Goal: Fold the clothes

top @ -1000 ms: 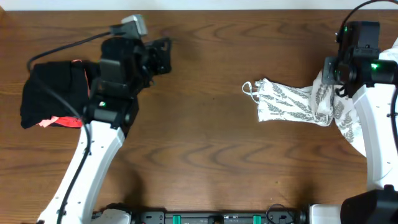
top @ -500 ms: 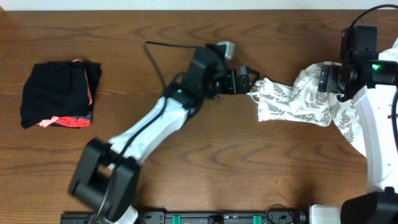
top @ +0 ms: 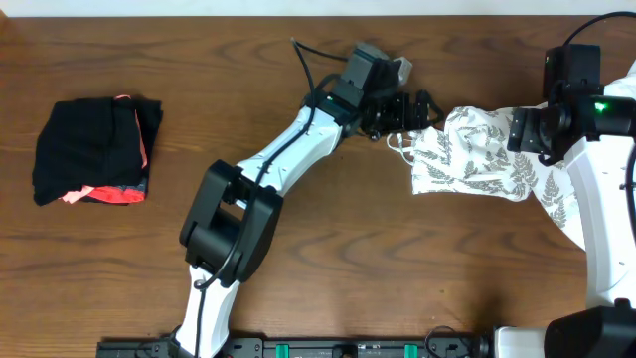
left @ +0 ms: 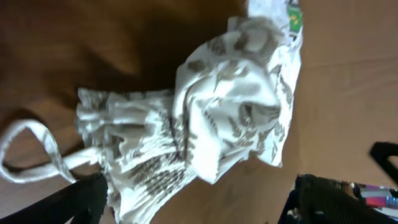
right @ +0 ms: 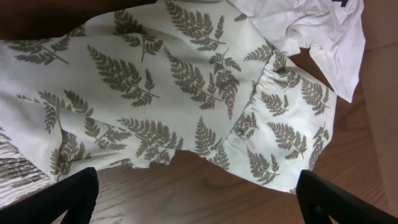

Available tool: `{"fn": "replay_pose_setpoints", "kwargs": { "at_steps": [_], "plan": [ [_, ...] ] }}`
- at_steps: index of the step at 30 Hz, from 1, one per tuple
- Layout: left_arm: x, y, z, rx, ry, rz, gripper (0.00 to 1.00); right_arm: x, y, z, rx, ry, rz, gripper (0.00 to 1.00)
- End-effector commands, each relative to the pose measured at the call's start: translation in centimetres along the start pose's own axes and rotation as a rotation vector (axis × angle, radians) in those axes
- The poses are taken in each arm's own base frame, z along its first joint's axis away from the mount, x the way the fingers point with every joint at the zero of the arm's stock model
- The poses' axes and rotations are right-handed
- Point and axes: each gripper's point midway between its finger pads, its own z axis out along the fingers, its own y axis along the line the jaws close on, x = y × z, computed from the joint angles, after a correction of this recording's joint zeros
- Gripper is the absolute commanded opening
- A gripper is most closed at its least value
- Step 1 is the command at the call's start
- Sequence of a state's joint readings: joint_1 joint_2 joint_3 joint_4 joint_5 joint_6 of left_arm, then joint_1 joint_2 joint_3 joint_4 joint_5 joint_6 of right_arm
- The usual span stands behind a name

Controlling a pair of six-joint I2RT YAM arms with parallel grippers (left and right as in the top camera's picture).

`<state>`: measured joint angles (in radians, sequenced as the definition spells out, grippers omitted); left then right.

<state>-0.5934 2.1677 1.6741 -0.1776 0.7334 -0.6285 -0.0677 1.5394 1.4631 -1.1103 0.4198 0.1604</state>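
The dress should next be grabbed by its bunched strap end with my left gripper, so that the gripper can pull the dress out lengthwise for folding.
The clothes, a white dress [top: 475,157] with a grey-green fern print, lie crumpled at the table's right. The thin strap loops [top: 399,145] point left. My left gripper [top: 415,107] hovers open at the dress's upper left end. In the left wrist view the bunched dress [left: 211,118] and a strap [left: 28,155] lie ahead of the wide-apart fingers [left: 81,200]; nothing is between them. My right gripper [top: 521,131] is open above the dress's right part. In the right wrist view the printed fabric [right: 155,81] spreads ahead of the gripper [right: 199,208], over bare wood.
A folded black bundle with coral-pink trim [top: 94,149] lies at the far left. A plain white cloth [right: 311,31] lies against the dress's far right edge. The table's far edge [top: 298,14] runs along the top.
My left arm swung from over the black bundle across the table to the dress's strap end. Both grippers opened. The right one let go of the dress, which slumped wider.
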Motion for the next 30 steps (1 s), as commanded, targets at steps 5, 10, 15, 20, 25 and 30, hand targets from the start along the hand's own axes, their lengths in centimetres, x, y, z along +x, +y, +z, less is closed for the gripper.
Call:
{"fn": "replay_pose_setpoints", "kwargs": {
  "at_steps": [5, 10, 15, 20, 25, 30],
  "plan": [
    [2.6, 0.2, 3.0, -0.019, 0.067, 0.053, 0.98, -0.4, -0.4, -0.9, 0.009, -0.029, 0.031, 0.99],
    [2.4, 2.0, 3.6, -0.102, 0.038, 0.057, 0.98, -0.4, -0.4, -0.9, 0.009, -0.029, 0.031, 0.99],
    [1.4, 3.5, 3.5, -0.184, -0.016, 0.115, 0.98, -0.2, -0.1, -0.9, -0.009, -0.022, 0.029, 0.97],
    [0.3, 4.3, 3.4, -0.235, -0.068, 0.152, 0.98, -0.2, 0.0, -0.9, -0.012, -0.021, 0.029, 0.96],
    [-0.3, 4.4, 4.1, -0.217, -0.093, 0.172, 0.98, -0.2, 0.0, -0.9, -0.012, -0.021, 0.029, 0.95],
    [0.2, 4.7, 5.1, -0.209, -0.086, 0.180, 0.98, -0.2, 0.0, -0.9, -0.012, -0.021, 0.029, 0.95]
  ]
}}
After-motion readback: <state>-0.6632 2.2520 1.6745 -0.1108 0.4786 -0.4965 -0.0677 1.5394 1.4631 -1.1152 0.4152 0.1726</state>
